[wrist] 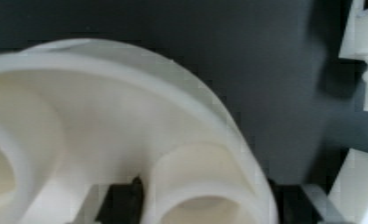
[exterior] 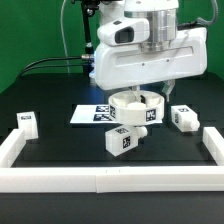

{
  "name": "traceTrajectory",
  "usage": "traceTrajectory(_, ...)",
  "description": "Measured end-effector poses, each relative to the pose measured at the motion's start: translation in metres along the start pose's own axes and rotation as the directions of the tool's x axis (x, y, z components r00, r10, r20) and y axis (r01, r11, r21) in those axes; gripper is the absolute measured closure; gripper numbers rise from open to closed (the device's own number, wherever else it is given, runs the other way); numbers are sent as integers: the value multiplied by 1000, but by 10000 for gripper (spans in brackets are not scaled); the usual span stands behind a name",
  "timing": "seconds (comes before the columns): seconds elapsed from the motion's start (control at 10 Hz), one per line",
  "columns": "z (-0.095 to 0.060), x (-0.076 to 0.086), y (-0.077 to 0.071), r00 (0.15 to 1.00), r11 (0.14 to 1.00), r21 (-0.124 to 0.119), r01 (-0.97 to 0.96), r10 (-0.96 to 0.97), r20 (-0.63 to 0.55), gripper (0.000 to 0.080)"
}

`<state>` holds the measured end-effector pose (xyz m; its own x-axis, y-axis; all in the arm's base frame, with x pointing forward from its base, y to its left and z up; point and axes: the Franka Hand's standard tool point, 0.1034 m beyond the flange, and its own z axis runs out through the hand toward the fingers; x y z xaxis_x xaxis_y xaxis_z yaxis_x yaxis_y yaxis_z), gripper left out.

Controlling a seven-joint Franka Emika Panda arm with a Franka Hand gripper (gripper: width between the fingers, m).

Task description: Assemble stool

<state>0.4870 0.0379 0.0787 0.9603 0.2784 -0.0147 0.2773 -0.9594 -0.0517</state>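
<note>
I need to keep holding the white seat disc with my gripper and first move it about 9 cm across, toward the corner of the white frame, and about 6 cm down. It is too soon to open, because the base of the disc is still above the black table.
The round white seat disc (exterior: 135, 107) sits under the arm, just in front of the marker board (exterior: 92, 113), with tags on its side. My gripper (exterior: 141, 94) holds it up off the table. In the wrist view the seat disc (wrist: 110, 110) fills most of the picture. Its rim wall runs between the two dark fingers (wrist: 131, 196), and the gripper (wrist: 211, 200) is shut on that rim. One tagged leg (exterior: 122, 141) lies just in front of the seat. A second leg (exterior: 183, 117) lies to the exterior view's right and a third leg (exterior: 25, 122) at the far left.
The long white border rail (exterior: 110, 180) runs along the table's front and turns up both sides. White pieces (wrist: 360, 90) show at the edge of the wrist view on the dark table; I cannot tell which parts they are.
</note>
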Motion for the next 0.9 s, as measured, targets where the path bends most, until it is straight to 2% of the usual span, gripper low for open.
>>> traceTrajectory(0.2, 1, 0, -3, 1000, 1000, -1, 9, -9, 1, 478)
traceTrajectory(0.3, 2, 6, -13, 998, 998, -11, 63, -63, 4, 478)
traceTrajectory(0.4, 2, 25, -24, 991, 991, -24, 130, -130, -6, 478)
traceTrajectory(0.6, 13, 61, -43, 974, 973, -23, 228, -228, -12, 478)
traceTrajectory(0.7, 17, 66, -45, 970, 970, -21, 241, -241, -13, 478)
traceTrajectory(0.9, 17, 65, -44, 971, 971, -21, 238, -238, -11, 478)
